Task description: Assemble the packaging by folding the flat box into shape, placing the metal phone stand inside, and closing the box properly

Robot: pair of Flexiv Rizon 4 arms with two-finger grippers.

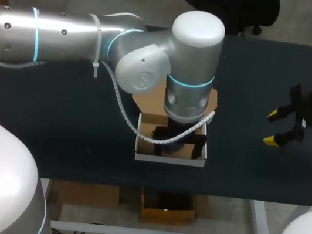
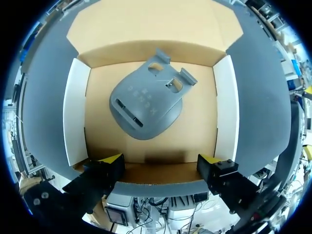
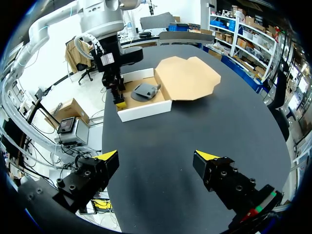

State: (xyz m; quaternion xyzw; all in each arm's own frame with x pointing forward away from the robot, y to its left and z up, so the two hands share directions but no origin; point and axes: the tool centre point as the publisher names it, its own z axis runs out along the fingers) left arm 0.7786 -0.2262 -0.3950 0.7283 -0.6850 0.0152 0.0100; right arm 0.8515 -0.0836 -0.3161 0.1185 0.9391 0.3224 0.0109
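The open lid spreads wider than my open fingers, so my left gripper should next grab the lid by its thin side edge (image 1: 139, 103) (image 2: 72, 41) to close the box.
The cardboard box (image 1: 168, 159) stands folded into shape at the table's front middle, with white walls (image 2: 73, 114) and its brown lid flap (image 2: 156, 24) lying open and flat behind it. The grey metal phone stand (image 2: 146, 105) lies flat on the box floor, also seen in the right wrist view as the stand (image 3: 145, 90). My left gripper (image 2: 160, 160) hangs open inside the box, just behind its front wall, fingers straddling nothing. My right gripper (image 1: 277, 129) hovers open over the bare table at the right, well away from the box (image 3: 144, 111).
The dark table top (image 1: 71, 127) stretches left and right of the box. My left arm (image 1: 67, 38) comes across from the left and covers much of the box and lid in the head view. The table's front edge lies close in front of the box's front wall.
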